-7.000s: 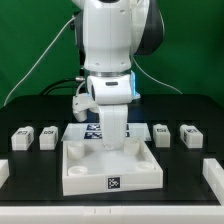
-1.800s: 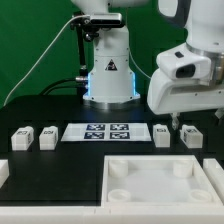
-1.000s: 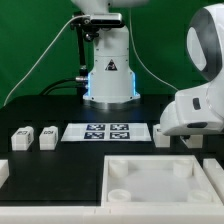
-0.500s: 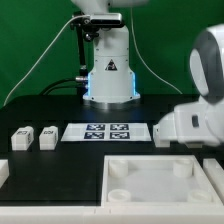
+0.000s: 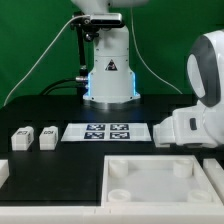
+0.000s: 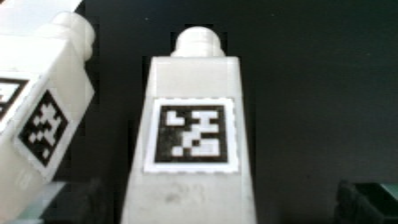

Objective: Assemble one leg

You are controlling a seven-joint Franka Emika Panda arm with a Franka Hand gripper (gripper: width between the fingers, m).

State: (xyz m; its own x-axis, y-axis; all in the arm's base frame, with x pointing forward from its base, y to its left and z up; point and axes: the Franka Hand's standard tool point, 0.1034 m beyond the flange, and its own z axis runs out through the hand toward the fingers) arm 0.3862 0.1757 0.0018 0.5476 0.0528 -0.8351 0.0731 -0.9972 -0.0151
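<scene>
In the wrist view my gripper's fingers are on either side of the tagged leg's lower end (image 6: 191, 196), so it is time to close on the tagged leg now.
In the wrist view a leg (image 6: 192, 130), a white block with a black-and-white tag and a rounded peg at its far end, lies on the black table between the fingers of my gripper (image 6: 205, 205). The dark fingertips (image 6: 374, 196) stand clear of its sides, so the gripper is open. A second leg (image 6: 45, 100) lies close beside it. In the exterior view the arm's white wrist body (image 5: 190, 125) is low over the table at the right and hides the gripper and these legs. Two more legs (image 5: 20, 139) (image 5: 47, 137) lie at the left.
The marker board (image 5: 105, 132) lies mid-table in front of the robot base (image 5: 108, 80). The large white tray with round corner sockets (image 5: 150, 160) sits at the front right. A white part (image 5: 3, 172) shows at the exterior view's left edge.
The arm has left the tray, which now sits further right. It has swung to the right and come down over the right-hand legs, sinking a little more in the last second.
</scene>
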